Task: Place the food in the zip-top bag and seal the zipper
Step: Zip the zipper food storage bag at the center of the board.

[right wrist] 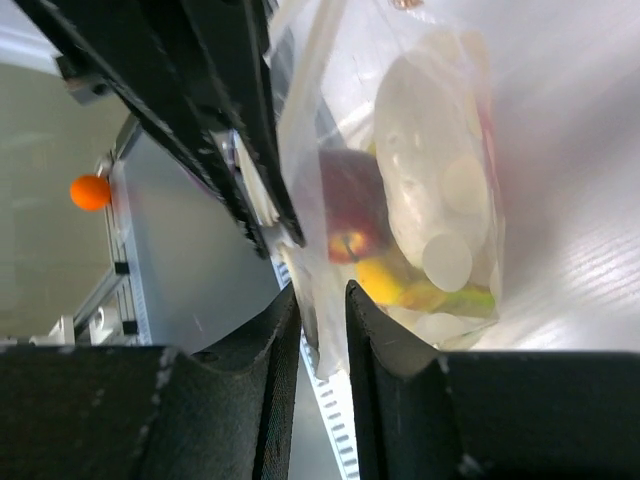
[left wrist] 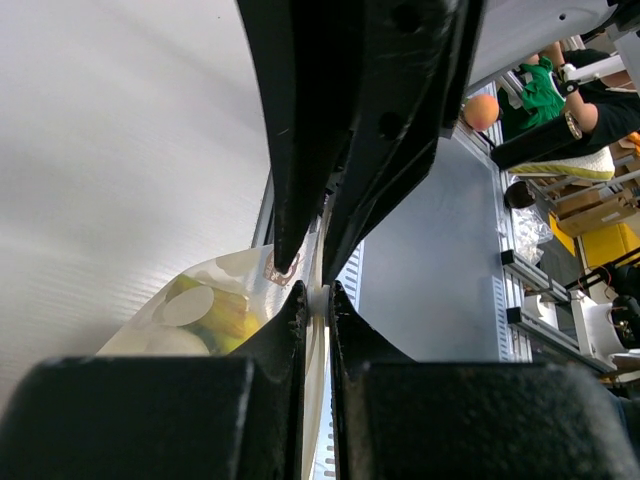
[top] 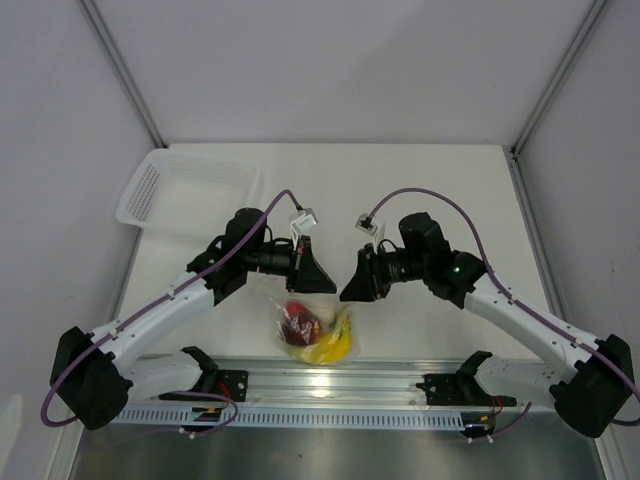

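The zip-top bag's zipper needs to be sealed along the bag's edge. Next, my right gripper will grab the zipper close beside my left gripper's hold.
The clear zip-top bag (top: 312, 325) lies near the front rail between my grippers, holding a red apple (top: 297, 312), a dark round fruit (top: 298, 333) and a yellow banana bunch (top: 335, 346). In the right wrist view the bag (right wrist: 430, 120) shows the apple (right wrist: 350, 215), banana (right wrist: 385, 282) and white radish (right wrist: 425, 170). My left gripper (top: 318, 272) (left wrist: 320, 300) is shut on the zipper strip (left wrist: 318, 298) at the bag's top edge. My right gripper (top: 358, 284) (right wrist: 322, 300) stands slightly open around the same edge, a gap showing beside the film.
A white mesh basket (top: 190, 190) stands at the back left. The aluminium rail (top: 330, 385) runs along the near edge just below the bag. The two grippers' fingers nearly meet over the bag.
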### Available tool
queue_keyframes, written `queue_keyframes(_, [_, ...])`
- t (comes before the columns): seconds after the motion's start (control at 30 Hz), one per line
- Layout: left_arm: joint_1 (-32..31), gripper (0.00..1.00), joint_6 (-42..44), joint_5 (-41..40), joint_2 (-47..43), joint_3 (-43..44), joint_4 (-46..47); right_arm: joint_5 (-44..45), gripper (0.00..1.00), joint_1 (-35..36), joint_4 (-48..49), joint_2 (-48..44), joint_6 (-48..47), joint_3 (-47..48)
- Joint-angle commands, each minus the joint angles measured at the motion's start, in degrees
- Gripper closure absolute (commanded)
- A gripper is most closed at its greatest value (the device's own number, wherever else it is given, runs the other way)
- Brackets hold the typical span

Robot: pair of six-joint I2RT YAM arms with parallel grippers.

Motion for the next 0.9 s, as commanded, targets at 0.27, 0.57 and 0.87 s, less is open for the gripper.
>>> queue_keyframes(0.27, [0.3,0.99,-0.2,2.6,-0.1,0.5,1.1,-7.6,0.80,-2.8,-4.3,3.6,-7.0,5.9])
queue_keyframes(0.57, [0.3,0.99,-0.1,2.8,0.0,0.8,0.3,-10.9,0.79,-3.0,-4.7,6.3,-8.1,8.8])
queue_keyframes(0.87, [0.3,0.99,0.0,2.3,0.2,0.9,-0.2,-8.9,1.00,-1.5,-4.1,6.0,-6.9,8.2])
